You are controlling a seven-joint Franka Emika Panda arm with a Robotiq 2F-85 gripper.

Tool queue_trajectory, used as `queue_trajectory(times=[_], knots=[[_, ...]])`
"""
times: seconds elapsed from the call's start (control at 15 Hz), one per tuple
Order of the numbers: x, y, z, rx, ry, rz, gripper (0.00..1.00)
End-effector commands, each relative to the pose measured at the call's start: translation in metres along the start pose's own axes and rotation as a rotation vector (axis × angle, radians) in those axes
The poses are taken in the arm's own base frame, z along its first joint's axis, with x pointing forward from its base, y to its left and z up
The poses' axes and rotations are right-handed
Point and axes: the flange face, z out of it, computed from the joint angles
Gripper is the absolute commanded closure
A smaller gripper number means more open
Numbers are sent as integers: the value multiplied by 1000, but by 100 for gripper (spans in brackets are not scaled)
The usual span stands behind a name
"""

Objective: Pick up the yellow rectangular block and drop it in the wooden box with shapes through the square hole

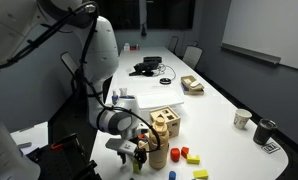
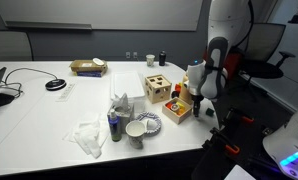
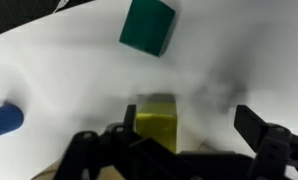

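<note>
The yellow rectangular block [image 3: 157, 120] stands between my open fingers, close against one, so it is now time to close my gripper. Closing now would catch the block.
In the wrist view the yellow rectangular block [image 3: 157, 120] stands on the white table between my fingers, close against the left one. My gripper [image 3: 189, 128] is open, with a wide gap between the block and the right finger. The gripper hangs low over the table in both exterior views [image 1: 132, 150] [image 2: 196, 106]. The wooden box with shapes [image 1: 167, 121] [image 2: 157, 87] stands on the table a little beyond the gripper. The yellow block is hidden by the gripper only in the second exterior view.
A green block [image 3: 147, 27] lies ahead of the gripper and a blue piece [image 3: 4, 118] to its left. Loose coloured blocks [image 1: 186, 155] lie near the table edge. A low wooden tray [image 2: 177, 108], a cup [image 2: 137, 131] and crumpled cloth [image 2: 89, 135] are nearby.
</note>
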Motion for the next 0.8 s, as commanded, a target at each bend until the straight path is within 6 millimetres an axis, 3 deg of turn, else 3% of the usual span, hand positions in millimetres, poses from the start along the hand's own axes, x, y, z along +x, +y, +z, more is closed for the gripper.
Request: queue_trajectory(times=[0.0,0.07,0.2,0.53,0.73], knots=[[1,5,-12,-24,34,6,0],[0,5,-12,-25,31,7,25],[-1,6,-12,-16,10,11,32],[-1,5,-12,-19,8,8,73],[-1,0,-13,-20,10,-5,92]])
